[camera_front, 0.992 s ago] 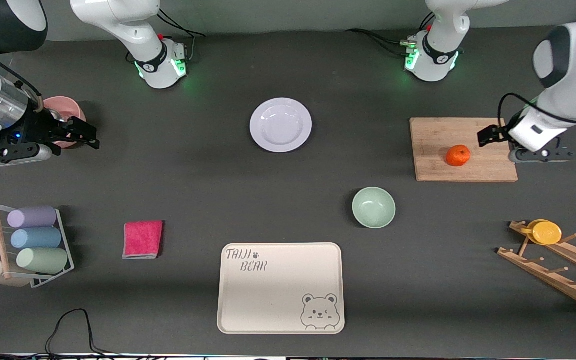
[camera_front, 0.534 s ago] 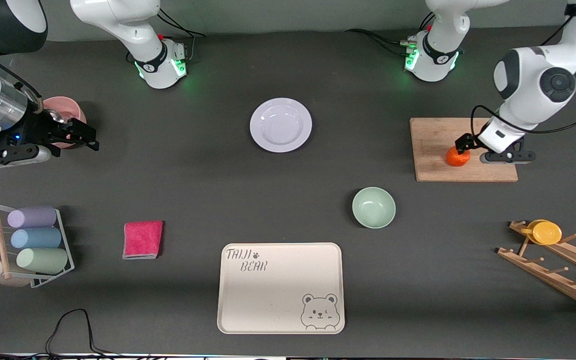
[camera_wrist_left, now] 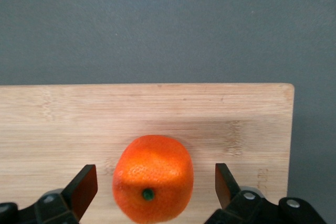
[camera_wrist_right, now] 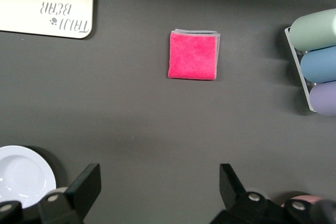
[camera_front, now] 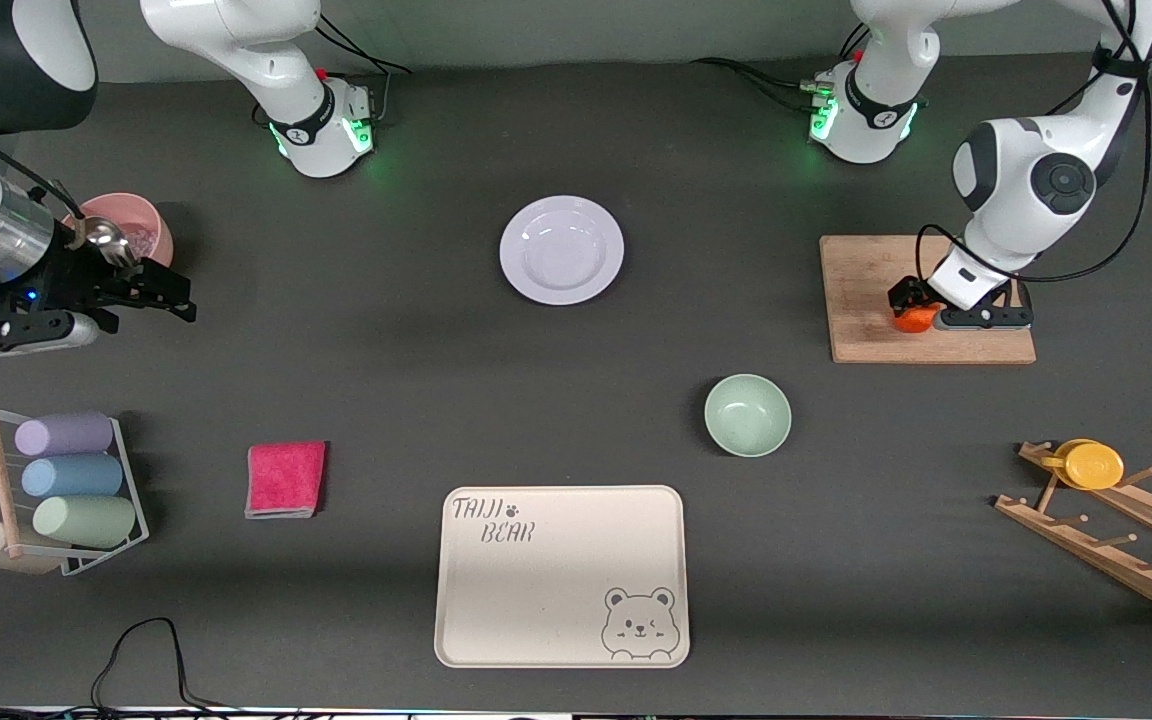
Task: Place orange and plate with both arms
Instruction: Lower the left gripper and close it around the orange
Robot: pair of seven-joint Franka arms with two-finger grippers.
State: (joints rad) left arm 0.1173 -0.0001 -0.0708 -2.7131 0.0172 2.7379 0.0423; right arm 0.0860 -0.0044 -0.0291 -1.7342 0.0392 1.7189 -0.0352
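My left gripper grabs the orange by its round sides next, to place it on the plate.
The orange sits on a wooden cutting board toward the left arm's end of the table. My left gripper is low over it and open; in the left wrist view its fingers straddle the orange with a gap on each side, above the board. The pale lavender plate lies empty in the middle of the table, near the robots' bases, and shows at the edge of the right wrist view. My right gripper is open and empty, in the air beside a pink bowl, and its jaws look down on bare table.
A mint-green bowl and a cream bear tray lie nearer the front camera. A pink cloth, a rack of cups and a pink bowl are toward the right arm's end. A wooden rack holds a yellow mug.
My left gripper has moved from the board's edge across to the orange and come down around it. My right gripper has shifted only slightly.
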